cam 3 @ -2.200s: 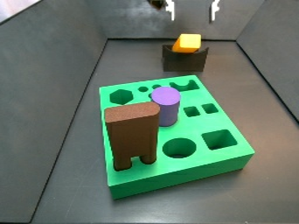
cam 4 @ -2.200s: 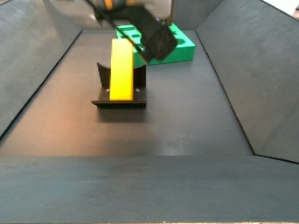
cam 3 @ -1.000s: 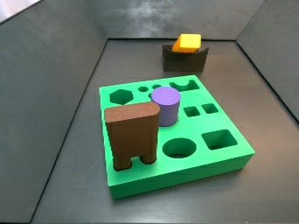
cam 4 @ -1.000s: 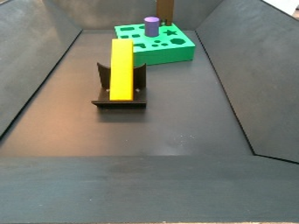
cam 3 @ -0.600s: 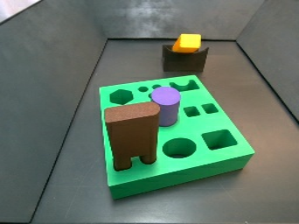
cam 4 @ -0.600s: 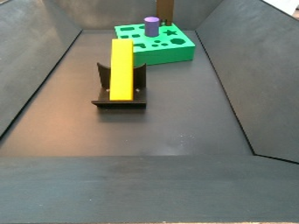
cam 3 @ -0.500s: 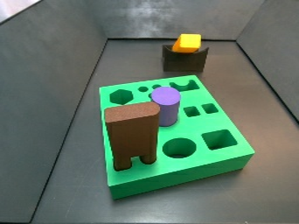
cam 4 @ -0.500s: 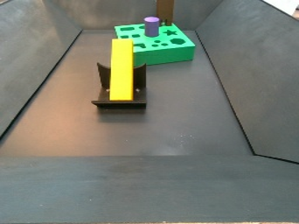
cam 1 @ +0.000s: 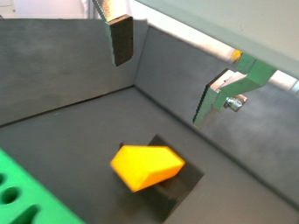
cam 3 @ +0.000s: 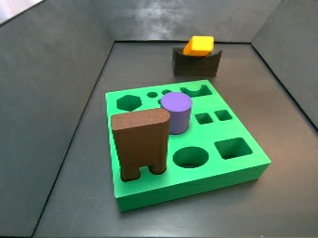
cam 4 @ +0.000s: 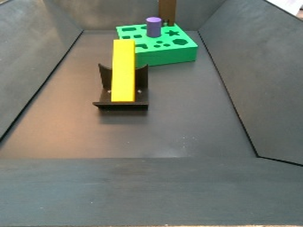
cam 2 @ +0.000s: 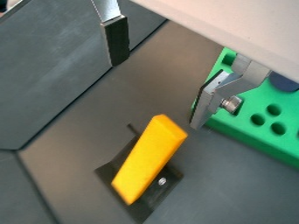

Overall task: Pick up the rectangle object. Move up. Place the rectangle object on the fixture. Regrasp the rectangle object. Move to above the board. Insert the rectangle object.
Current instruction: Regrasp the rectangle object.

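Note:
My gripper grabs the object by its exposed square end (cam 3: 202,44) next, to put the rectangle object into the green board (cam 3: 187,149).
The orange-yellow rectangle object (cam 4: 122,69) lies in the notch of the dark fixture (cam 4: 120,102), its square end (cam 3: 199,44) showing above the fixture (cam 3: 196,62). My gripper (cam 2: 159,74) hangs open well above them, out of both side views. Nothing is between its fingers (cam 1: 121,41), and the rectangle object (cam 1: 147,165) (cam 2: 151,157) lies below the jaws. The green board (cam 3: 187,149) sits apart from the fixture, its far end (cam 4: 159,44) beyond the block.
A tall brown arch-legged block (cam 3: 140,141) and a purple cylinder (cam 3: 177,112) stand in the board. Dark sloping walls (cam 4: 236,71) close in the floor on all sides. The board's corner (cam 2: 261,118) lies under one finger.
The gripper, seen at the top edge of both side views 2.2 s ago, has risen out of them. The rectangle object stays on the fixture.

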Controlling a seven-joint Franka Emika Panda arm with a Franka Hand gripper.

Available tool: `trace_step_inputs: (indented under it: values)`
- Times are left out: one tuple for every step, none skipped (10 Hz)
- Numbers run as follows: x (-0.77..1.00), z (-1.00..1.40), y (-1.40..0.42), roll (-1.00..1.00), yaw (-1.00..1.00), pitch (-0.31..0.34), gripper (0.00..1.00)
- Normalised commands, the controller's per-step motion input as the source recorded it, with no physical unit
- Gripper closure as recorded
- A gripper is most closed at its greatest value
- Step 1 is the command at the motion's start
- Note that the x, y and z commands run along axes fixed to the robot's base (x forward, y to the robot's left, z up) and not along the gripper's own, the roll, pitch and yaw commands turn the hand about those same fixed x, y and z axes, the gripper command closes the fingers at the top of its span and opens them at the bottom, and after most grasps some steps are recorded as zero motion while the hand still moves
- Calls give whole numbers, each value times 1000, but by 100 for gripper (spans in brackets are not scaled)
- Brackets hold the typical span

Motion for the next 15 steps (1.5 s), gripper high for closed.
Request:
trace_step_inputs:
  values:
    - [72, 4, -32, 1000, 66, 99, 0]
    - [79, 5, -32, 1000, 71, 109, 0]
    - [90, -1, -37, 1000, 83, 129, 0]
    - [95, -3, -37, 1000, 96, 145, 0]
    - [97, -5, -43, 1000, 121, 168, 0]
    - [97, -4, -44, 1000, 146, 185, 0]
    - [97, -6, -44, 1000, 197, 210, 0]
    - [100, -6, -48, 965, 225, 214, 0]
    - [106, -6, -51, 709, 244, 175, 0]
    - [107, -9, -54, 520, 252, 137, 0]
    - [102, 2, -41, 304, 252, 88, 0]
    - [93, 2, -37, 243, 246, 61, 0]
    - [81, -2, -43, 186, 227, 8, 0]
    - [34, -1000, 47, 154, 216, -22, 0]
    - [39, -1000, 47, 149, 184, -39, 0]
